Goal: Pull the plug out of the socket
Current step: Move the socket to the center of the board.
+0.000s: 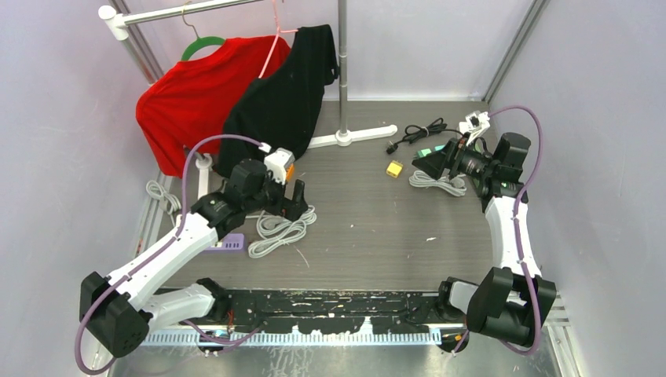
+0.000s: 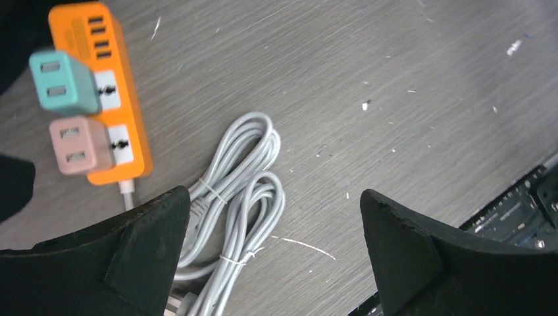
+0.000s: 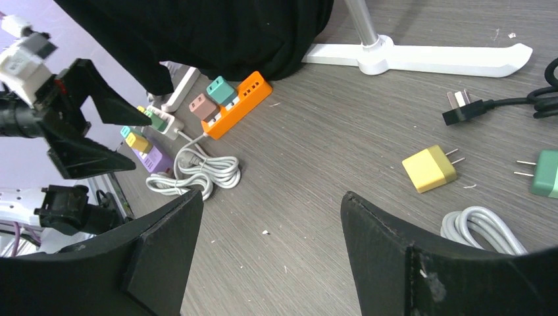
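My left gripper grabs the orange power strip (image 2: pixel 118 72) across its cable end (image 2: pixel 124 158) next, to bring the strip into the open for pulling plugs.
An orange power strip (image 2: pixel 118 72) lies on the table with a teal plug (image 2: pixel 62 80) and a pink plug (image 2: pixel 79 145) plugged into it; its grey cable (image 2: pixel 237 197) is coiled beside it. My left gripper (image 2: pixel 276 217) is open and empty, hovering over the cable coil just off the strip's cable end. The right wrist view shows the same strip (image 3: pixel 245 99) far off, with the teal plug (image 3: pixel 220 89) and pink plug (image 3: pixel 201 105). My right gripper (image 3: pixel 273 217) is open and empty over bare table at the right (image 1: pixel 430 161).
A loose yellow plug (image 3: pixel 429 168), a green plug (image 3: pixel 545 172), a black corded plug (image 3: pixel 460 108) and a grey cable coil (image 1: pixel 436 182) lie near the right gripper. A purple strip (image 3: pixel 154 158) lies left. The white rack base (image 1: pixel 353 135) and hanging shirts stand behind.
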`<state>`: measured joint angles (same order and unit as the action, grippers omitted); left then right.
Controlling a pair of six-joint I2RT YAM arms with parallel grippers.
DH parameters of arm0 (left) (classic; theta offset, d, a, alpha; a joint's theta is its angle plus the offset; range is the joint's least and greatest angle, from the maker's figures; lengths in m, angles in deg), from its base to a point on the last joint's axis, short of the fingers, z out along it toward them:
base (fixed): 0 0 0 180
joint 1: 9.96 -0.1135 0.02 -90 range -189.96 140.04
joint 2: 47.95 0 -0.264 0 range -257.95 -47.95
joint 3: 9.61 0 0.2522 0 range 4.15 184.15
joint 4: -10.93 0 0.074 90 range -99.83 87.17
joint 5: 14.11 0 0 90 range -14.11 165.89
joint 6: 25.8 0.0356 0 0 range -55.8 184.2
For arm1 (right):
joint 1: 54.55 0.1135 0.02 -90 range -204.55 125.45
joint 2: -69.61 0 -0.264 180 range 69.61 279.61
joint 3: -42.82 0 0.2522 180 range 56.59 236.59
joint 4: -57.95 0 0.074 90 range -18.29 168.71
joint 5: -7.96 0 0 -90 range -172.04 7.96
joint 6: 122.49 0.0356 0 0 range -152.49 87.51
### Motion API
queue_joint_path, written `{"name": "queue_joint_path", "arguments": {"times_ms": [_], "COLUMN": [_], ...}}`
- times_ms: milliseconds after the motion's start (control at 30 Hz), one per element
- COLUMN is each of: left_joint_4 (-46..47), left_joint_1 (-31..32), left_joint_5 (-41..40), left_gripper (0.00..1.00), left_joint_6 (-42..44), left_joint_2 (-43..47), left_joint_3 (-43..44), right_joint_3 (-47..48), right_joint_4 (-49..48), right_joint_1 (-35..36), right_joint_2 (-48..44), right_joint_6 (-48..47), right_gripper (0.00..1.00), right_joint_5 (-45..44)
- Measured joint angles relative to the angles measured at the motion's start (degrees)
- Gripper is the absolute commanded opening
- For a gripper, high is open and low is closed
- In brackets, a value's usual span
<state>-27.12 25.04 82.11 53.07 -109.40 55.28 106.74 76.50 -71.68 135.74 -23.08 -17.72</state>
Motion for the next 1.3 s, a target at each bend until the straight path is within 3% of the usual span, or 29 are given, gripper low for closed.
{"name": "queue_joint_path", "arguments": {"times_ms": [267,567,867,1133,1300], "left_joint_4": [0.96,8.35,13.75,14.38,15.08], "left_joint_1": [-4.48,-6.16,-7.85,-8.68,-8.83], "left_joint_5": [-7.61,-14.56,-18.34,-19.1,-19.52], "left_gripper": [1.0,1.0,0.98,0.91,0.75], "left_joint_6": [-4.55,-1.57,0.07,-1.97,-3.96], "left_joint_2": [-3.19,-9.2,-18.93,-23.85,-25.64], "left_joint_3": [-3.21,-8.85,-8.57,-5.49,-5.49], "right_joint_3": [0.0,0.0,-0.07,-0.35,-0.35], "right_joint_4": [0.22,-0.9,-2.23,-2.21,-2.23], "right_joint_1": [-0.04,0.24,0.57,0.57,0.59], "right_joint_2": [-0.11,-0.09,1.66,2.29,2.75], "right_joint_6": [-0.22,0.92,1.53,1.38,1.4], "right_gripper": [0.8,0.8,0.79,0.79,0.79], "right_joint_5": [1.44,1.84,1.81,1.81,1.88]}}
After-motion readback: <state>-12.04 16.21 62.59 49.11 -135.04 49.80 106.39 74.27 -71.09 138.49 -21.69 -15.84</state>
